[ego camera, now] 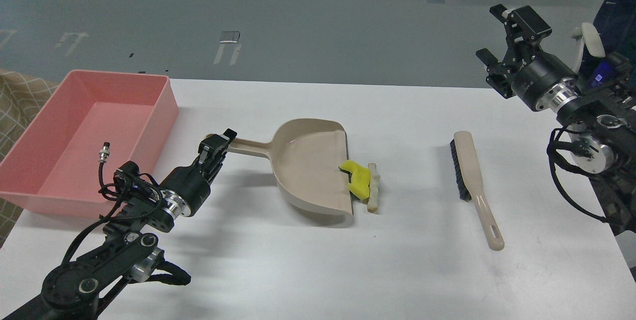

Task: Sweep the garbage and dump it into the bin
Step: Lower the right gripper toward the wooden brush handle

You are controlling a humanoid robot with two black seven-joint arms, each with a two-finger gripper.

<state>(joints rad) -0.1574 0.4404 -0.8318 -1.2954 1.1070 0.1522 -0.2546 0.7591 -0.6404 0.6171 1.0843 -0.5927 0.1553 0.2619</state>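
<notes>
The beige brush has to sweep garbage onto the dustpan (308, 166). My right gripper will next grab it by its handle (487, 222), so its black bristles stay free.
The beige dustpan (308, 166) sits mid-table, its back end raised and its open lip on the table at the right. My left gripper (218, 144) is shut on the dustpan's handle (248, 147). The yellow sponge-like chunk (358, 181) lies on the pan's lip. The white bread-like slice (373, 187) lies on the table just right of the lip, touching the yellow chunk. The pink bin (89, 136) stands at the far left. My right gripper (504, 29) is open and empty, high above the table's far right edge.
A beige hand brush (472, 181) with black bristles lies on the table right of the garbage, handle toward the front. The table's right edge runs under my right arm. A checked cloth (17, 106) shows beyond the bin at the left.
</notes>
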